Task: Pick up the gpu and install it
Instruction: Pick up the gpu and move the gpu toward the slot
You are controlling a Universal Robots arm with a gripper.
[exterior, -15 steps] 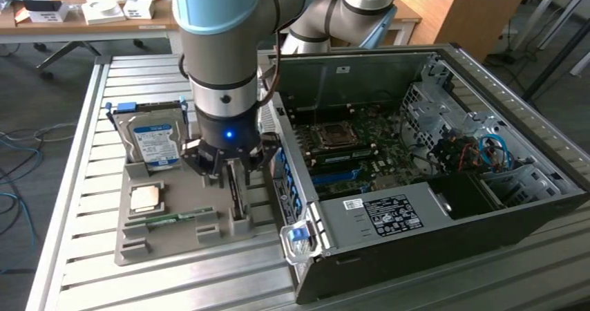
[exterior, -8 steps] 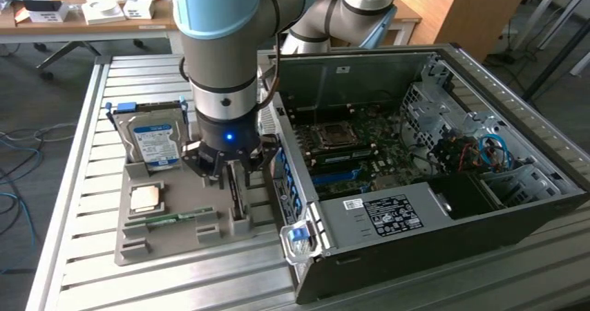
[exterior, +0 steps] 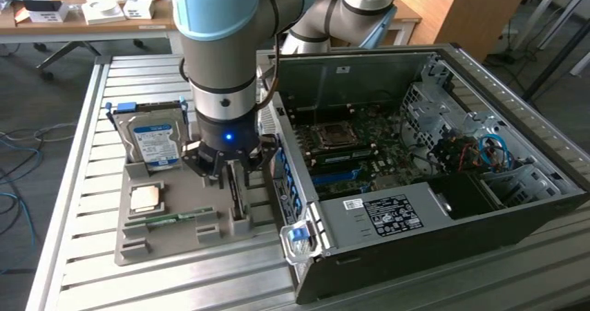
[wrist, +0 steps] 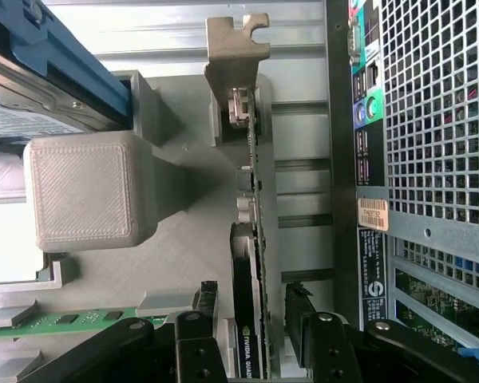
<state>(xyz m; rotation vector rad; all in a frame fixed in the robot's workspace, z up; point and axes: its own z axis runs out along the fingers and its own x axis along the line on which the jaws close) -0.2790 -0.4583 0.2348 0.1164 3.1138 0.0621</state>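
Note:
The gripper grabs the GPU by its labelled black edge [wrist: 248, 348] next. That leaves the GPU's metal bracket [wrist: 235, 60] free to fit the computer case.
The gpu [wrist: 251, 231] is a thin black card standing on its edge in a slot of the grey tray [wrist: 184, 239], with its pale metal bracket [wrist: 235, 56] at one end. In the exterior view the gpu [exterior: 239, 204] stands upright at the tray's edge nearest the computer case. My gripper [exterior: 231, 175] hangs straight down over it. In the wrist view the gripper [wrist: 254, 319] is open, with one black finger [wrist: 209, 307] on each side of the card. A small gap shows between each finger and the card.
The open computer case [exterior: 461, 214] lies close beside the tray, on the exterior view's right, with its motherboard [exterior: 355, 142] exposed. The tray also holds a silver hard drive [exterior: 155, 142], a green memory stick [exterior: 170, 219] and a tan square chip [exterior: 146, 199]. A grey block [wrist: 84, 187] stands near the card.

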